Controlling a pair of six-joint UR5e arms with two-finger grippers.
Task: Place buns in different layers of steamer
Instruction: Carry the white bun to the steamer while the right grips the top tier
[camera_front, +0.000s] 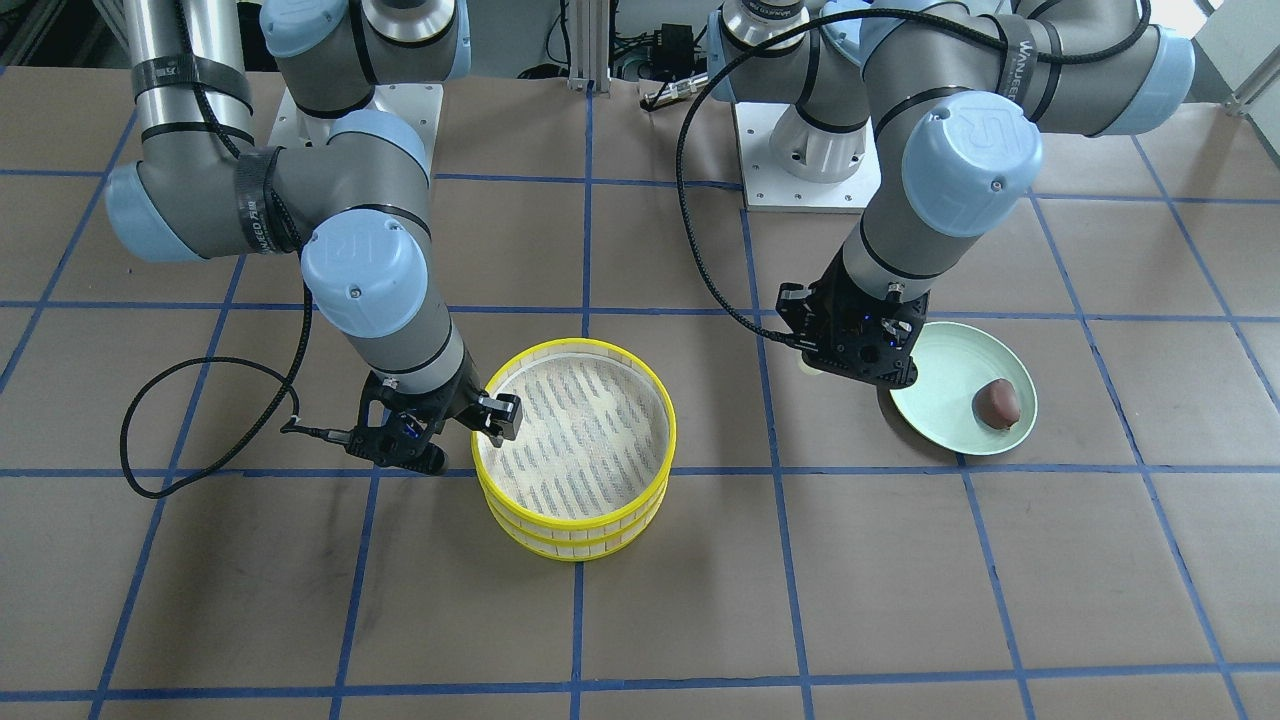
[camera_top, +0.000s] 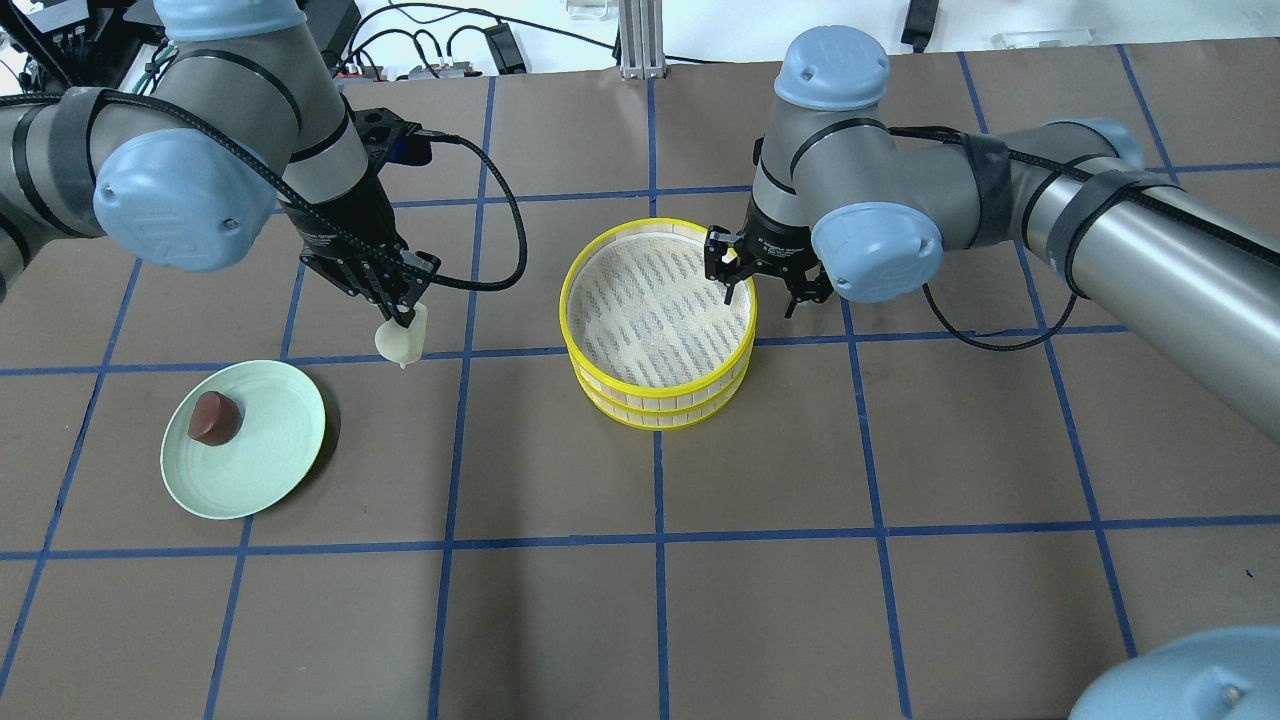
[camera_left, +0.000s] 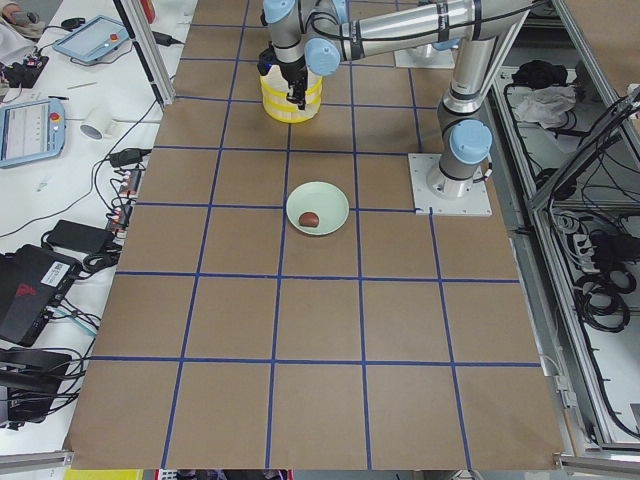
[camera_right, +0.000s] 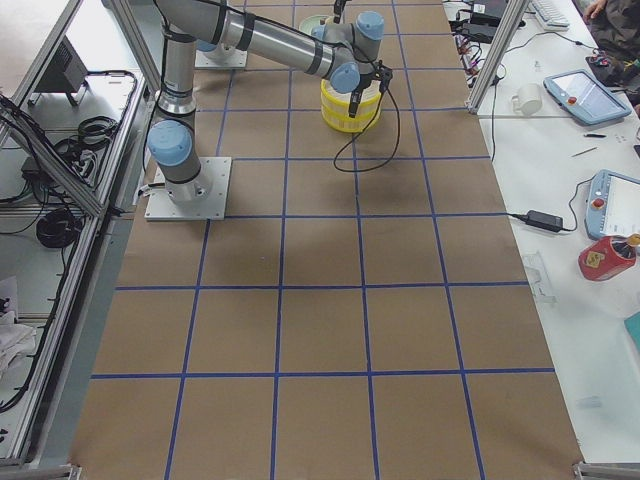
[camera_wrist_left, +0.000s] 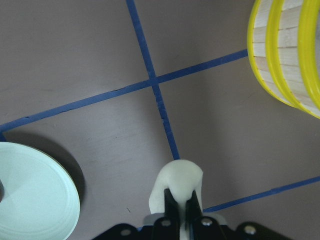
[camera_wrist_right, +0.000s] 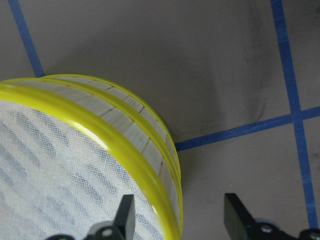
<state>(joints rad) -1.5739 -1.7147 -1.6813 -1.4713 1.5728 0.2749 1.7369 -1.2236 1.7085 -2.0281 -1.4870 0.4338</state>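
Note:
My right gripper picks up the top layer by its yellow rim next, to open up the steamer layers for the buns.
Two steamer layers are stacked; the top layer has a bare mesh floor and sits on the bottom layer. My right gripper is open and straddles the top layer's rim, one finger inside and one outside. My left gripper is shut on the cream-white bun and holds it above the table, between plate and steamer. The bun also shows in the left wrist view. The dark brown bun lies on the pale green plate.
The table is brown paper with a blue tape grid. The stacked steamer stands near the middle and the plate on my left side. My right arm's black cable loops over the table beside the steamer.

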